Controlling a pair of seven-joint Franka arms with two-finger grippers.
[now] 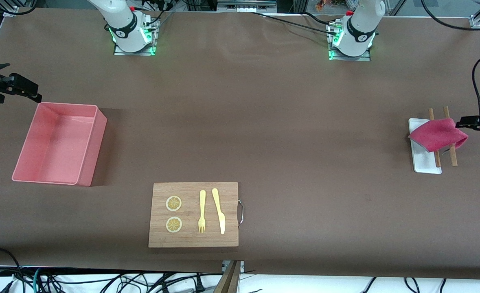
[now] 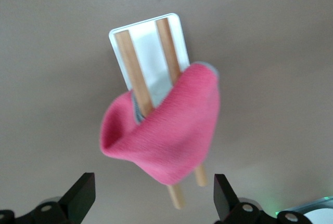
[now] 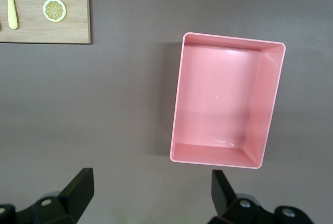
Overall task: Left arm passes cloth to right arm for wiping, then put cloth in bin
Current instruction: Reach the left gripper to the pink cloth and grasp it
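Note:
Next, my left gripper grabs the magenta-pink cloth by its folded middle (image 1: 443, 132) (image 2: 169, 138). That keeps the cloth's loose ends free for my right gripper.
The magenta-pink cloth (image 1: 437, 136) (image 2: 166, 130) lies draped over two wooden sticks (image 1: 452, 158) (image 2: 136, 70) and a small white tray (image 1: 423, 160) (image 2: 148, 42) at the left arm's end of the table. My left gripper (image 1: 467, 122) (image 2: 153, 198) hangs open just beside the cloth, over the table's edge, and touches nothing. The bin (image 1: 56, 142) (image 3: 223, 99), a pale pink tub, stands empty at the right arm's end. My right gripper (image 1: 24, 89) (image 3: 151, 193) hovers open over the table beside the bin's corner.
A wooden cutting board (image 1: 193, 234) (image 3: 52, 31) with a metal handle lies near the front camera. On it are two lemon slices (image 1: 174, 203), a yellow fork (image 1: 202, 211) and a yellow knife (image 1: 219, 209). Both arm bases stand farthest from the camera.

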